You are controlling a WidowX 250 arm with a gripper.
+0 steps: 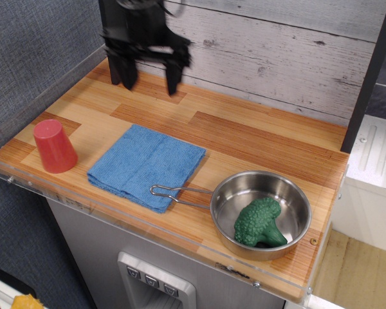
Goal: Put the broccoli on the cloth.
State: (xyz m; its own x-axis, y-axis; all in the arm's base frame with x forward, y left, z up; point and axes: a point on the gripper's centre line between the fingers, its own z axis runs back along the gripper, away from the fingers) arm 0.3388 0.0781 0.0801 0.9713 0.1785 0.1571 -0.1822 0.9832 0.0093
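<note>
My gripper grabs the broccoli by its bumpy head [257, 221] next, to put it on the blue cloth [148, 165].
The dark green broccoli [259, 223] lies inside a steel pan [296, 196] at the front right of the wooden counter. The blue cloth [148, 165] lies flat at the middle left, with the pan's wire handle [177, 192] resting on its front right edge. My black gripper [150, 78] hangs open and empty at the back left, above the counter, far from the broccoli and behind the cloth. It is motion-blurred.
A red cup [53, 146] stands upside down at the front left. A grey plank wall [276, 51] backs the counter. A clear plastic rim [83, 199] runs along the front and left edges. A black post [370, 74] stands at the right.
</note>
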